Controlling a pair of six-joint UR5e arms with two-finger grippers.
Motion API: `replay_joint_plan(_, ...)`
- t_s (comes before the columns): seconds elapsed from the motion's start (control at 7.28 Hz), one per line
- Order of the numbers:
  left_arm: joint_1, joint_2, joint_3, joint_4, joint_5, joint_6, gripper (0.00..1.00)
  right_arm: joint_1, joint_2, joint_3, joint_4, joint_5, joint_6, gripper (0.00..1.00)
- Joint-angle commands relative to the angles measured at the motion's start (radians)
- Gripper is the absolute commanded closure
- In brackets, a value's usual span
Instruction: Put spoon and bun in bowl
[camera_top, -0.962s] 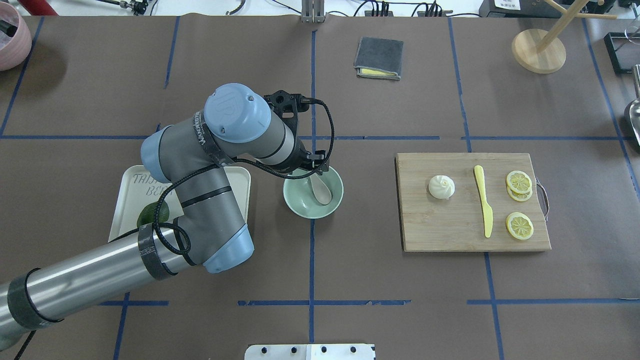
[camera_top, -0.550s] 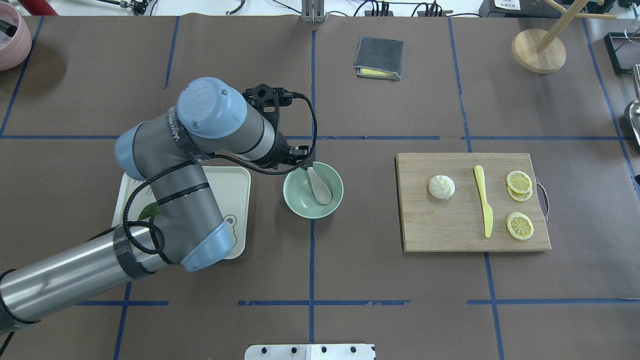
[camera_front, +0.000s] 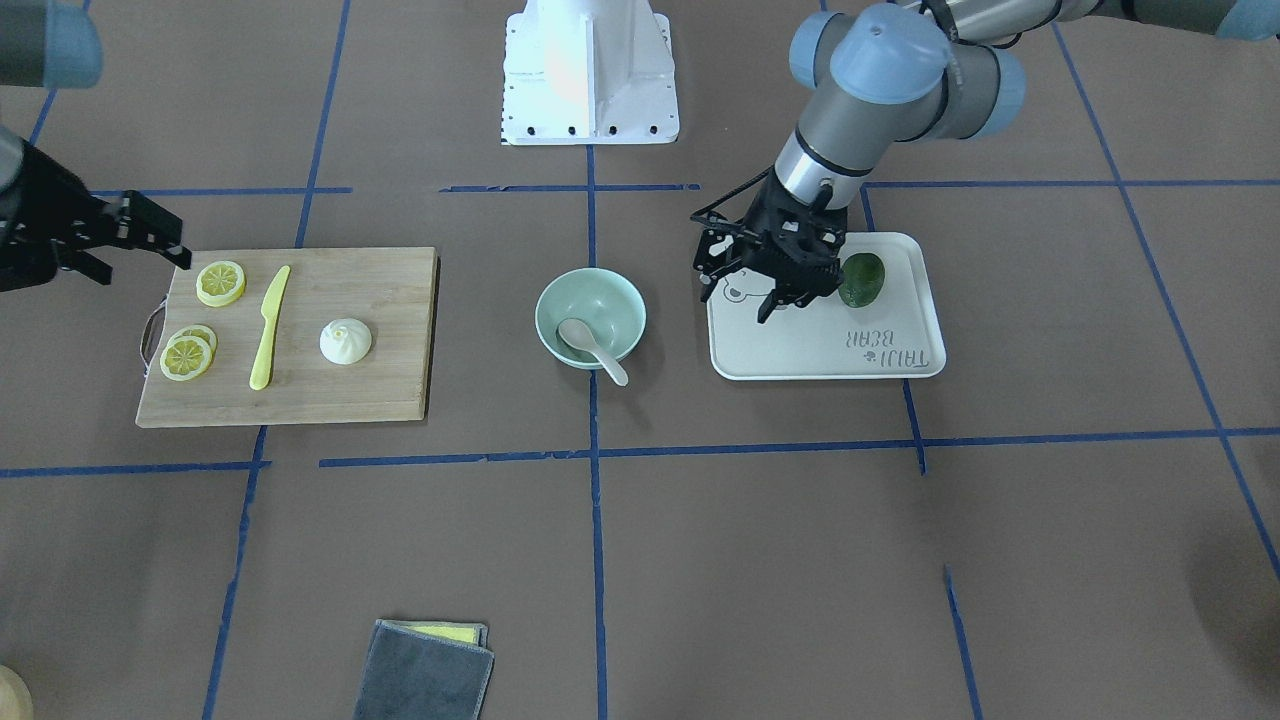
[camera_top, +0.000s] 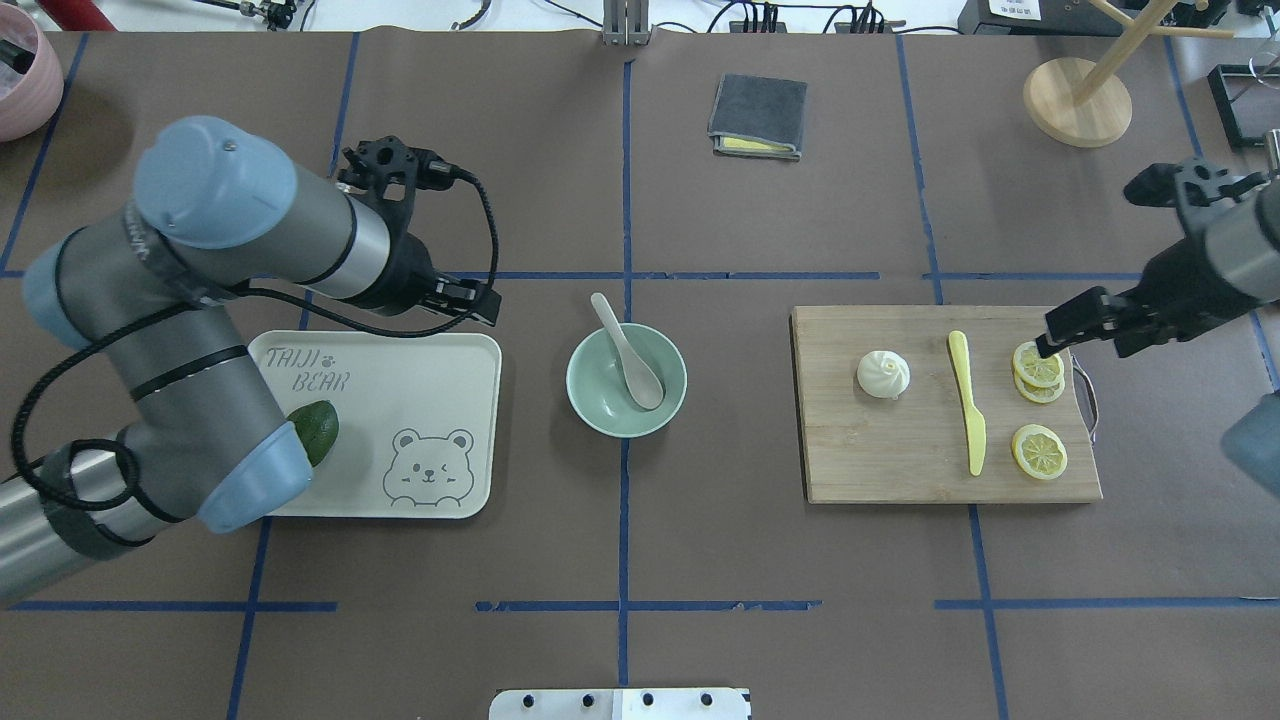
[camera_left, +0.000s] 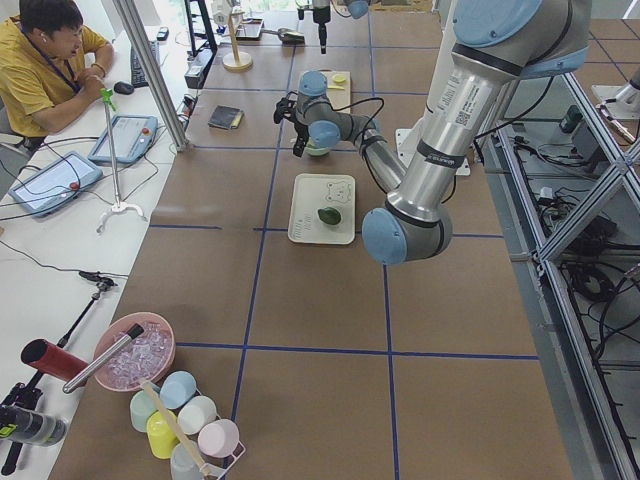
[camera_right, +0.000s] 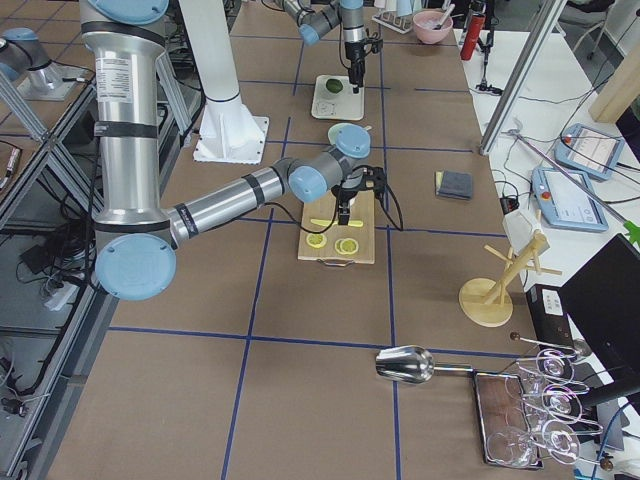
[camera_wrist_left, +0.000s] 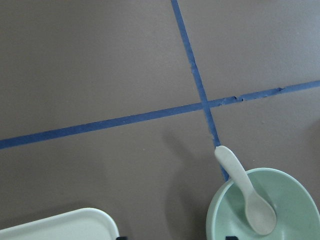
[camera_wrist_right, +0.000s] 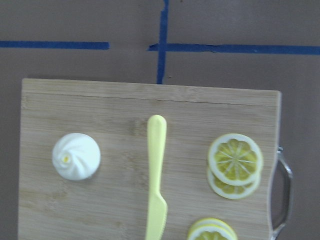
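The white bun needs to go into the mint-green bowl (camera_front: 578, 302). My right gripper should take hold of the bun by its round sides next.
The off-white spoon (camera_top: 628, 357) lies in the mint-green bowl (camera_top: 583, 398), scoop down and handle over the far rim; the left wrist view also shows the spoon (camera_wrist_left: 246, 194) and the bowl (camera_wrist_left: 292, 200). The white bun (camera_top: 883, 374) sits on the wooden cutting board (camera_top: 900, 460), also seen in the right wrist view (camera_wrist_right: 76, 156). My left gripper (camera_top: 470, 300) is open and empty, left of the bowl over the tray's far corner. My right gripper (camera_top: 1085, 340) is open and empty above the board's right edge, over the lemon slices.
A white bear-print tray (camera_top: 440, 380) with a green fruit (camera_top: 316, 430) lies left of the bowl. On the board are a yellow knife (camera_top: 968, 400) and lemon slices (camera_top: 1038, 452). A grey cloth (camera_top: 758, 115) and wooden stand (camera_top: 1077, 100) are at the back.
My left gripper has let go of the spoon in the bowl and pulled back to the left over the tray. My right arm has come into view over the board's right edge.
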Motion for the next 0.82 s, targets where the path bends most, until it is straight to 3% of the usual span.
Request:
replay_joint_plan(0.0,-0.012,0.042,-0.028,-0.002,-0.016,0.03,0.27,-0.182,0.106,-0.029,0.039,-0.197,0.17,0.0)
replay_joint_plan(0.27,-0.01,0.04,-0.028,-0.002,-0.014,0.021,0.24,-0.248,0.209,-0.132,0.039,-0.271,0.261,0.0)
replay_joint_plan(0.69,-0.007,0.04,-0.021,-0.002,-0.014,0.017,0.23,-0.286,0.211,-0.176,0.04,-0.352,0.27,0.0)
